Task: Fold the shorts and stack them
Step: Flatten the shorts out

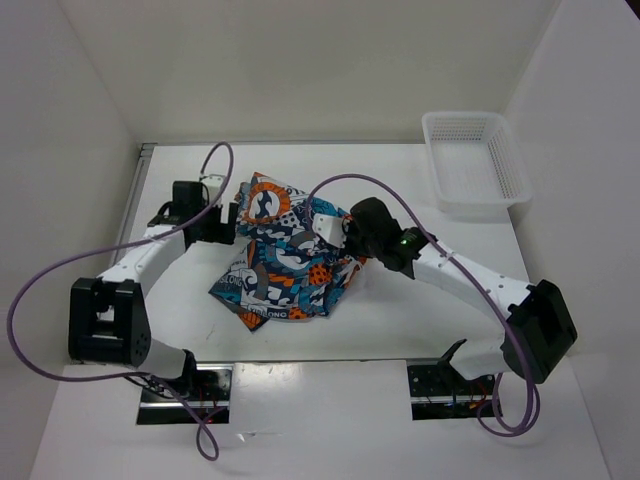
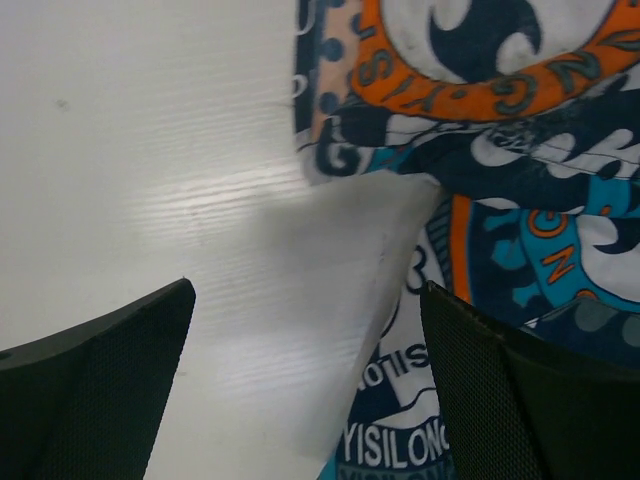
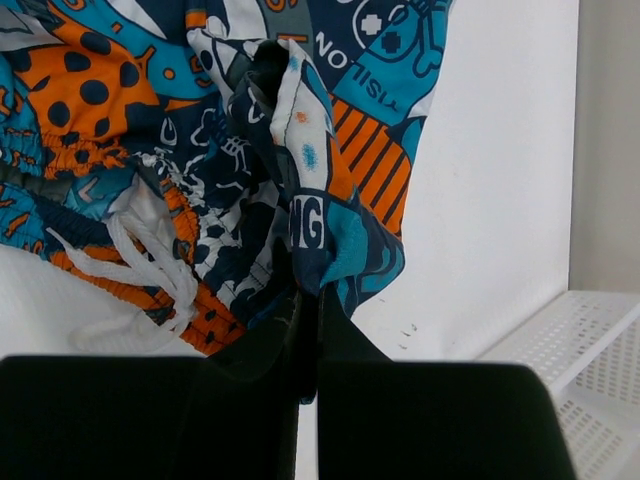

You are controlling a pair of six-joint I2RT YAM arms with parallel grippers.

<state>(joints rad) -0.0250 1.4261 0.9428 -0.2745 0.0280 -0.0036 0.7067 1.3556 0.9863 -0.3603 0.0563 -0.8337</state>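
Observation:
Next, my left gripper grips the shorts by their outer corner, away from my right gripper's fold, to spread the shorts for folding.
The shorts, printed in orange, teal, grey, white and black, lie crumpled in the middle of the white table. My left gripper is open at their far left edge; in the left wrist view its fingers stand wide apart, with bare table and a corner of the shorts between them. My right gripper is shut on a fold of the shorts at their right side and holds it bunched up. A white drawstring hangs at the waistband.
A white plastic mesh basket stands at the far right of the table; its corner shows in the right wrist view. Purple cables loop over both arms. White walls enclose the table on three sides.

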